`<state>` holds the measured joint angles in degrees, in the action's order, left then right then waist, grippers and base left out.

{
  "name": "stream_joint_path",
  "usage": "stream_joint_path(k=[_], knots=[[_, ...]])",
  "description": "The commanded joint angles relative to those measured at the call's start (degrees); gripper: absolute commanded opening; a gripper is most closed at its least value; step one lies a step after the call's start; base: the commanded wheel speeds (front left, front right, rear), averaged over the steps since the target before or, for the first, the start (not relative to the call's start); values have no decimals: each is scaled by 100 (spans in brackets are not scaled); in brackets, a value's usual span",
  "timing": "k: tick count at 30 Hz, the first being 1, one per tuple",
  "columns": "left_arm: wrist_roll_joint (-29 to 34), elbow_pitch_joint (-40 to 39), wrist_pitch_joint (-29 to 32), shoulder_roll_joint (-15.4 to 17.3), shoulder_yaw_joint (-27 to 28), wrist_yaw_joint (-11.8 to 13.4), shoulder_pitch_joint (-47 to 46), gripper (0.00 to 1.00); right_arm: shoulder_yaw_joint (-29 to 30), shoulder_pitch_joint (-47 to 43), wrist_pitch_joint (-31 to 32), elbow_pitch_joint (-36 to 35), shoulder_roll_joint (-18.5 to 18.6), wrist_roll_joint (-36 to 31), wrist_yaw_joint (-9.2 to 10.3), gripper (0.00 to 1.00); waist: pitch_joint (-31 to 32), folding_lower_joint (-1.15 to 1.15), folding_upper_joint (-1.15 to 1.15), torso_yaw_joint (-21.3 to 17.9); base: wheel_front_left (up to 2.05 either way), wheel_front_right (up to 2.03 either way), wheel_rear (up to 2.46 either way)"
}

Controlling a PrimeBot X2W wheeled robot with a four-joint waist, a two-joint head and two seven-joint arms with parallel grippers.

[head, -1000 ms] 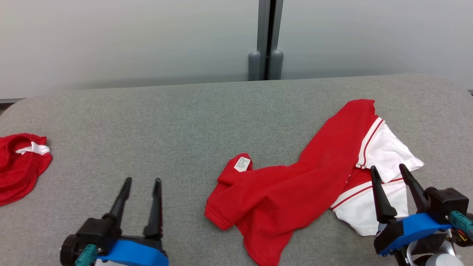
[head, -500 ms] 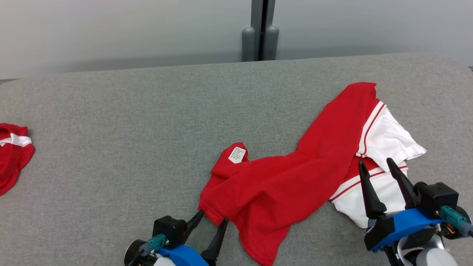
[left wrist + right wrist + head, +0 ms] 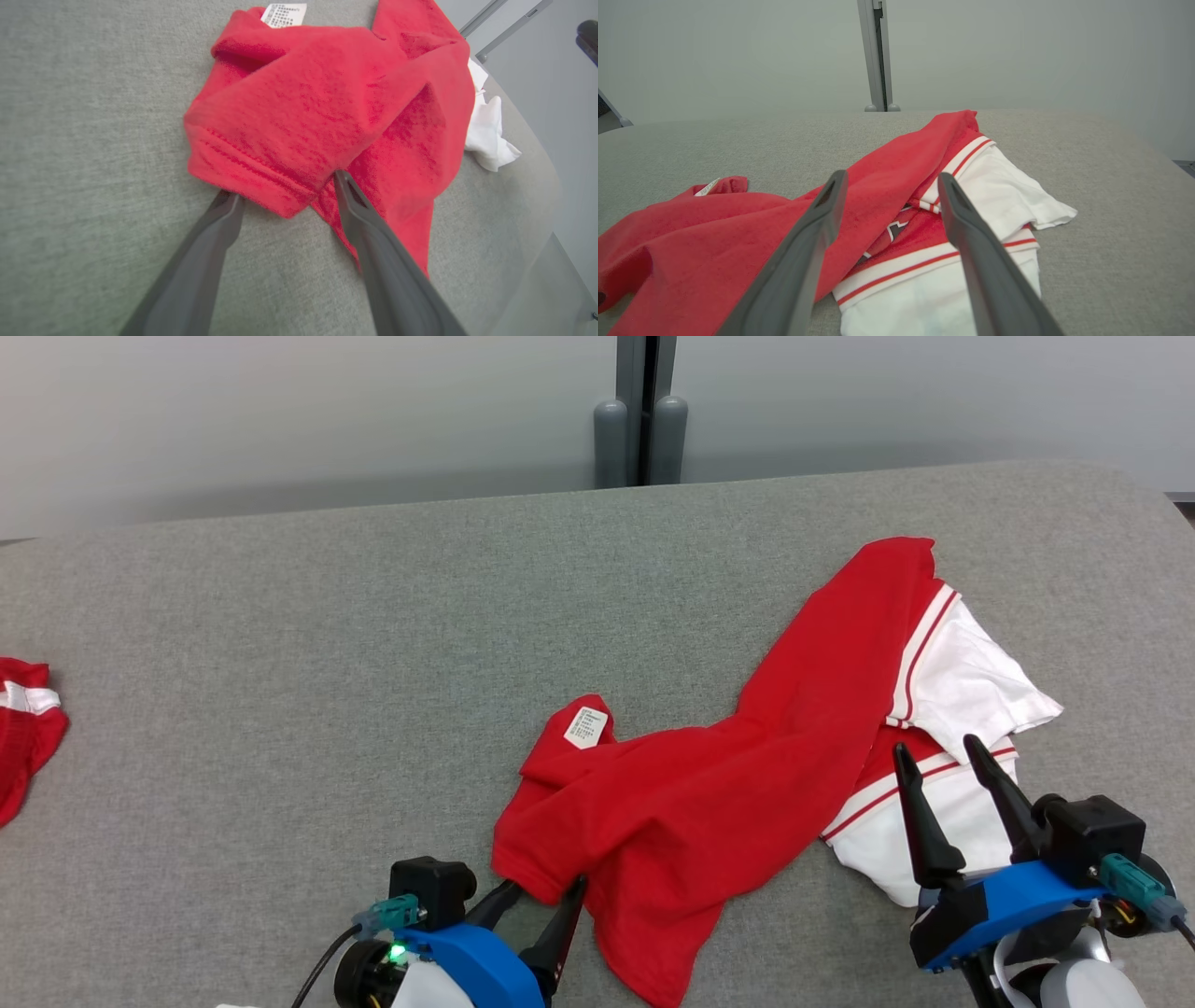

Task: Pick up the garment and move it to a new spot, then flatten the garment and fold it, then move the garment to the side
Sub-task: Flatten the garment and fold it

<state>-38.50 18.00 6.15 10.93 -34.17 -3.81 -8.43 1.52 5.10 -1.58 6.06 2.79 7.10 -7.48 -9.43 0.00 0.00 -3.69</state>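
The garment's stitched hem corner point(image 3: 551, 884) stands up off the table, the rest lies slack, so my left gripper needs to pinch it next.
The garment point(image 3: 738, 775) is a crumpled red shirt with white, red-striped sleeves, lying right of centre on the grey table point(image 3: 280, 663); a white label point(image 3: 585, 727) shows at its left. My left gripper point(image 3: 547, 887) is open at the shirt's lower-left hem. In the left wrist view, the left gripper point(image 3: 286, 186) has its two fingers either side of that hem corner of the garment point(image 3: 327, 102), not closed on it. My right gripper point(image 3: 935, 744) is open and hovers over the white sleeve part. The right gripper point(image 3: 893, 175) holds nothing above the garment point(image 3: 887, 196).
A second red cloth point(image 3: 23, 747) lies at the table's far left edge. A grey post point(image 3: 639, 429) stands behind the table against a pale wall. The table's rounded right corner point(image 3: 1148, 513) is close to the shirt.
The head camera has shifted, sliding the scene left. My left gripper has moved right across the table to the shirt's lower-left hem. The right gripper holds its place over the sleeve.
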Motion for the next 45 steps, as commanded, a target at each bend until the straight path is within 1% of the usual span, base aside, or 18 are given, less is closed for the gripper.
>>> stream_joint_path(k=[1,2,3,6,9,11,14,16,19,27,29,30,31,33,35,38,42,45], knots=[[-20,-23,-40,3,14,-23,-74,99,-7,62,-27,-3,19,35,-3,100,1,0,0,-2,0,0,0],[-24,-37,-89,6,15,-65,-121,44,-12,68,-29,-5,19,39,-3,100,2,0,0,-4,0,0,0],[-47,-32,-117,11,1,-95,-143,0,-13,70,-32,-8,19,43,-3,100,2,0,0,-4,0,0,0],[-175,-81,-250,-33,69,-174,-187,0,-20,65,-29,-13,19,59,-3,100,6,0,0,3,0,0,0],[-300,-234,-490,-28,293,-182,-338,0,-5,61,-13,-39,19,62,-3,100,-9,0,0,23,0,0,0],[-269,-345,-624,166,558,-95,-571,0,-7,90,-4,-80,18,67,-3,100,-53,0,0,53,0,0,0],[-252,-317,-525,368,742,-89,-980,0,-57,152,12,-117,18,79,-3,100,-155,0,0,53,0,0,0],[-267,-132,-372,539,853,-96,-1247,0,-107,215,9,-133,20,85,-3,100,-242,0,0,20,0,0,0],[-241,221,-357,715,1006,-106,-1679,0,-225,339,-32,-111,19,111,-3,100,-367,0,0,-80,0,0,0],[-84,1153,-683,1043,1198,-195,-2512,0,-492,569,-118,85,19,212,-3,100,-590,0,0,-399,0,0,0],[-100,1325,-835,1044,1257,-207,-2691,0,-512,605,-152,132,18,241,-3,100,-622,0,0,-429,0,0,0],[-136,1426,-864,1024,1252,-228,-2743,2,-513,623,-164,148,19,246,-3,100,-631,0,0,-435,0,0,0],[-165,1528,-824,1001,1209,-257,-2776,100,-517,639,-171,164,19,256,-3,100,-633,0,0,-440,0,0,0],[-234,1651,-732,991,1120,-308,-2835,100,-509,657,-179,206,18,267,-3,100,-616,0,0,-436,0,0,0],[-286,1686,-773,988,1012,-335,-2803,100,-466,629,-199,253,19,287,-3,100,-571,0,0,-403,0,0,0],[-342,1711,-897,921,866,-355,-2488,100,-368,539,-230,294,19,307,-3,100,-446,0,0,-308,0,0,0],[-388,1544,-1229,789,779,-365,-2038,100,-232,430,-237,247,18,267,-3,100,-265,0,0,-135,0,0,0],[-322,1377,-1503,687,678,-267,-1624,100,-150,331,-169,170,20,172,-3,100,-141,0,0,7,0,0,0]])
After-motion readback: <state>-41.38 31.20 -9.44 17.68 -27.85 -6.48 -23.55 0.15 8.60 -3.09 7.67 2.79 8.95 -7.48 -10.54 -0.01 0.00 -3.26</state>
